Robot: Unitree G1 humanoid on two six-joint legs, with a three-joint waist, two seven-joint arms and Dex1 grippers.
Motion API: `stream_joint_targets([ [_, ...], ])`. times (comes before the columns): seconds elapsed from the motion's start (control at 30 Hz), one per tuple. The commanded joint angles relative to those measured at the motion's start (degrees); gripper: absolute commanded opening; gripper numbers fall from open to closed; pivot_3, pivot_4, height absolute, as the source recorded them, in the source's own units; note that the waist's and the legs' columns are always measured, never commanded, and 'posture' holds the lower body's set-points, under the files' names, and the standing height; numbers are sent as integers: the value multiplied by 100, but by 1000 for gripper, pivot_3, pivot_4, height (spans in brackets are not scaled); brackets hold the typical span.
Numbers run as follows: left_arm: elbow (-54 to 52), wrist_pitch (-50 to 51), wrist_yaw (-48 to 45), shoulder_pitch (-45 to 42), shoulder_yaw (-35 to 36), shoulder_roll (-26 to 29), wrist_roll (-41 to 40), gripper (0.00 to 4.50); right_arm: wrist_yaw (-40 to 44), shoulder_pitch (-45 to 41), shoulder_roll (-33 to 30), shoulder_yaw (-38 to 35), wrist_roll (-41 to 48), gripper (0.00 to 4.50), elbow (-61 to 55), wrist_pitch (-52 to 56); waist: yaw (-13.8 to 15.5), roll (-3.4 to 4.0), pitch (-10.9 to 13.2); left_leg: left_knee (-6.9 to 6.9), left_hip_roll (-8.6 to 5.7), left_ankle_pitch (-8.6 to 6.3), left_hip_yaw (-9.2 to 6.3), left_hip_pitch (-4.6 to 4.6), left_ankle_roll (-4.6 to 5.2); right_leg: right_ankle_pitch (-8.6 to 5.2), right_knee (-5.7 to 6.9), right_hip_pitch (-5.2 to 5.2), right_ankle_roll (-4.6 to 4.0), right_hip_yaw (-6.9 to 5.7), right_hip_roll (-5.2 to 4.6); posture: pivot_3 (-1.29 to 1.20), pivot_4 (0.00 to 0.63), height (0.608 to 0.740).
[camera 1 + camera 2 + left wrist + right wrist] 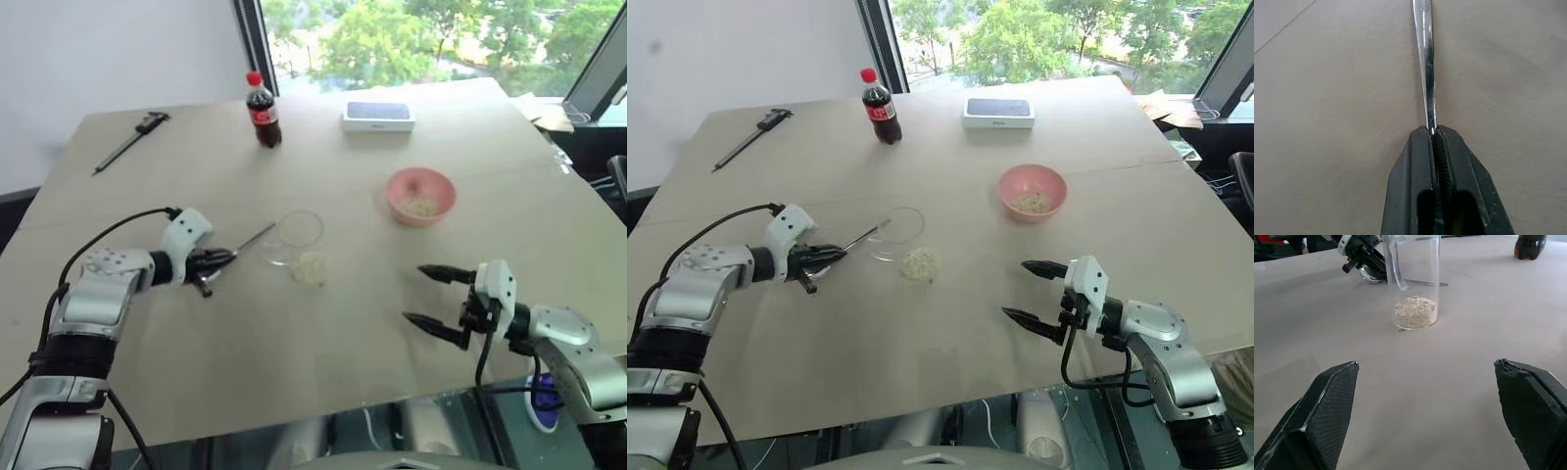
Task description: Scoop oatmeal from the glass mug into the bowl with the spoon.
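Observation:
The right gripper grabs the spoon by its handle's upper end (pixel 270 226) next, to scoop oatmeal from the mug into the bowl (pixel 420 196).
The glass mug (pixel 294 238) stands upright mid-table with a small heap of oatmeal (pixel 1415 312) on its bottom. Left of it my left gripper (pixel 227 258) is shut on the thin handle of the silver spoon (pixel 1425 58), which lies low over the table. The spoon's (pixel 257 238) far end reaches the mug's left side. The pink bowl (pixel 420 196) sits to the right and farther back, with a little oatmeal inside. My right gripper (pixel 414 292) hovers open near the table's front right, pointing at the mug, well apart from it.
A cola bottle (pixel 263 110) and a white box with a dark top (pixel 378 116) stand at the back. A dark caliper-like tool (pixel 130 142) lies at the back left. The table's front edge runs just below both arms.

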Motion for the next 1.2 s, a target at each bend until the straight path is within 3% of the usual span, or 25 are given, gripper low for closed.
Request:
stream_joint_targets([
  [0.03,9,158,209,489,-33,-123,93,59,73,-191,32,-58,222,4500,-143,8,-4,0,0,0,1,0,-1,0,0,1,0,0,-2,0,0,0,150,740],
  [0.2,-374,18,624,871,482,-215,-16,59,267,-434,14,-19,465,4500,-203,107,-28,-1,1,-12,1,-1,4,-1,-2,2,-2,-9,-5,7,-5,0,150,740],
  [0.3,-770,-923,1030,994,938,-446,-26,59,249,-700,-85,-71,408,4500,-28,236,-31,1,3,-20,4,-1,2,-2,-3,2,-3,-13,-7,6,-11,0,150,740],
  [0.43,-1659,-881,1539,910,1408,-672,-235,59,168,-1359,-239,-285,532,4500,377,644,46,-57,36,-18,5,3,-6,-23,-10,12,-4,-29,-22,-3,-20,0,150,740],
  [0.63,-2442,-915,2309,305,1775,-915,-287,59,-344,-3263,-331,-607,883,4500,1401,1942,110,-73,49,25,0,24,-22,-143,-45,30,2,-120,-43,-22,-19,0,150,740],
  [0.8,-2862,-904,2630,-261,1569,-1025,-185,59,-1050,-4440,134,-778,1425,4500,1543,3086,88,-73,46,27,7,27,-30,-200,-50,31,-2,-175,-46,-33,-16,0,150,740],
  [1.0,-2829,-1294,2787,-993,793,-1175,389,59,-3077,-5668,1446,-1148,2104,4500,1734,4676,37,-72,46,49,-4,27,-26,-247,-49,32,12,-222,-43,-28,-13,0,150,740],
  [1.07,-2641,-1492,2759,-1219,572,-1254,502,59,-3570,-5941,1953,-1362,2324,4500,1928,4811,30,-71,46,48,-4,27,-27,-245,-50,32,16,-222,-44,-29,-9,0,150,740],
  [1.2,-2522,-1741,2567,-1457,208,-1419,523,59,-3694,-6182,2335,-1238,1947,4500,2324,4330,32,-71,46,52,-14,29,-17,-244,-49,32,62,-233,-44,-27,-8,0,150,740],
])
